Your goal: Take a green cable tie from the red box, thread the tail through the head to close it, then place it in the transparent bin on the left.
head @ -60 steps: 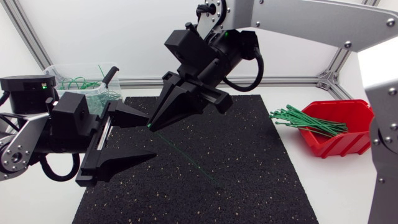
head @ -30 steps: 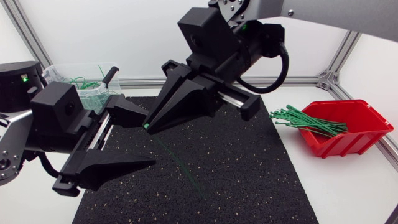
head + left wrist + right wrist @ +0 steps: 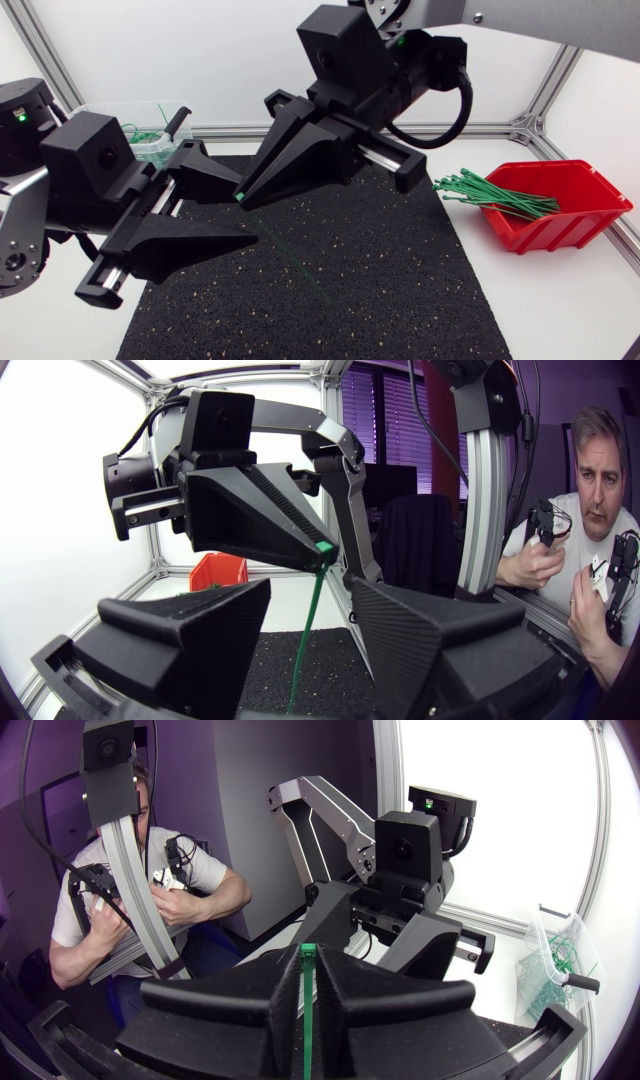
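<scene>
My left gripper should next take the green cable tie by its strap (image 3: 253,214) next to the head, so that its head (image 3: 239,197) stays free for the tail.
My right gripper (image 3: 240,196) hangs over the black mat (image 3: 400,280), shut on the head end of a green cable tie (image 3: 308,630). The tie's tail slants down toward the mat. My left gripper (image 3: 246,212) is right at it, open, one finger on each side of the tie just below the right fingertips. In the left wrist view the tie hangs between my two fingers (image 3: 200,640) without touching them. The red box (image 3: 565,220) at the right holds a bundle of green ties (image 3: 490,192). The transparent bin (image 3: 150,125) shows behind my left arm.
Several closed green ties lie in the transparent bin (image 3: 555,960). The bundle of ties sticks out over the red box's left rim onto the white table. Metal frame posts stand at the table's back corners.
My left gripper has risen toward the right gripper's tips and its fingers have come closer together around the tie. The right arm shifted slightly and still holds the tie.
</scene>
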